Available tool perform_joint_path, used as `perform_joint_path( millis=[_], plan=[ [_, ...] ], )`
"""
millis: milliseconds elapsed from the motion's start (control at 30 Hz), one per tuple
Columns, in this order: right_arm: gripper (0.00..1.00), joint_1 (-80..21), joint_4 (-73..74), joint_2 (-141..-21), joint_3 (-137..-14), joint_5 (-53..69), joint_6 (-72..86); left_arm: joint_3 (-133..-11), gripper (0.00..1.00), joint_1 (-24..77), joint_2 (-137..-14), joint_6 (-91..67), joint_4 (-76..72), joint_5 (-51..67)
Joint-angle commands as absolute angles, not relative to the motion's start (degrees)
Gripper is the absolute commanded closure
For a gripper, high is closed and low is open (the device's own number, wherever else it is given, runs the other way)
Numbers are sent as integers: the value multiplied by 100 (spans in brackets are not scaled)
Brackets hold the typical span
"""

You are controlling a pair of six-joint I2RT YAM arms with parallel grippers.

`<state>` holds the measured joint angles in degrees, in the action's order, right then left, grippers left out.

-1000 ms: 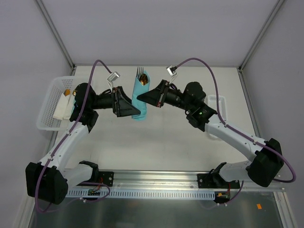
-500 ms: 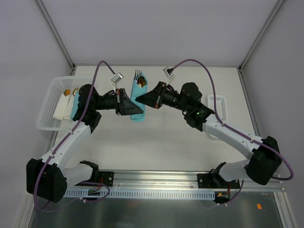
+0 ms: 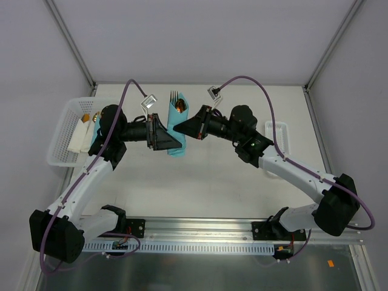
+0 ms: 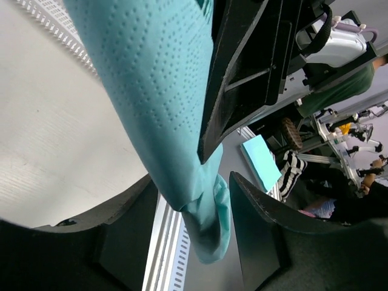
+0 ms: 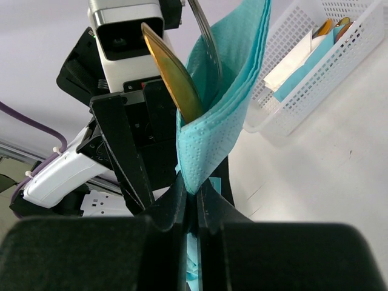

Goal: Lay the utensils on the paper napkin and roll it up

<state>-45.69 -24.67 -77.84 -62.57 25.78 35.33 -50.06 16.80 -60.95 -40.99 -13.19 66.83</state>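
Note:
The left gripper grabs the napkin by its crumpled lower end [image 3: 176, 147] [image 4: 197, 211] next, away from the ends of the utensils. Then the wrapped napkin is ready for the basket.
The turquoise paper napkin [image 3: 176, 134] is wrapped round the utensils and held above the table. Brownish-gold utensil tips [image 3: 177, 97] stick out of its far end; the right wrist view shows a gold spoon bowl [image 5: 171, 76] and a slim handle [image 5: 209, 48] inside the fold. My right gripper [image 5: 195, 185] is shut on the napkin's [image 5: 227, 115] folded edge. My left gripper [image 4: 191, 180] is open, its fingers [image 4: 260, 230] either side of the napkin's [image 4: 157, 97] crumpled lower end without pinching it.
A white mesh basket [image 3: 62, 132] with spare napkins and cutlery stands at the table's left edge and shows in the right wrist view as the basket [image 5: 315, 66]. A small white tray [image 3: 277, 138] lies at the right, partly under the right arm.
My right gripper and the wrapped bundle have drifted a little to the left, and my left gripper a little to the right. The left jaws now stand narrower round the napkin's lower end than a second ago.

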Motion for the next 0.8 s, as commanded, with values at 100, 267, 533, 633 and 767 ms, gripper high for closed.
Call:
perform_joint_path(
  millis=[100,267,533,633,767],
  plan=[
    [100,-4562,-2856,-7453,-6320,2575,3480,-5396,54,1661,-6064,-3937,-1327,6618],
    [100,-4562,-2918,-7374,-6223,2575,3489,-5379,60,1626,-6082,-4008,-1397,6522],
    [100,-4553,-2988,-7409,-6214,2531,3515,-5388,63,1591,-6064,-4183,-1572,6530],
    [100,-4553,-3032,-7436,-6205,2540,3559,-5344,65,1582,-6038,-4342,-1713,6504],
    [100,-4544,-3032,-7400,-6152,2531,3560,-5352,52,1556,-6021,-4403,-1740,6460]
  ],
)
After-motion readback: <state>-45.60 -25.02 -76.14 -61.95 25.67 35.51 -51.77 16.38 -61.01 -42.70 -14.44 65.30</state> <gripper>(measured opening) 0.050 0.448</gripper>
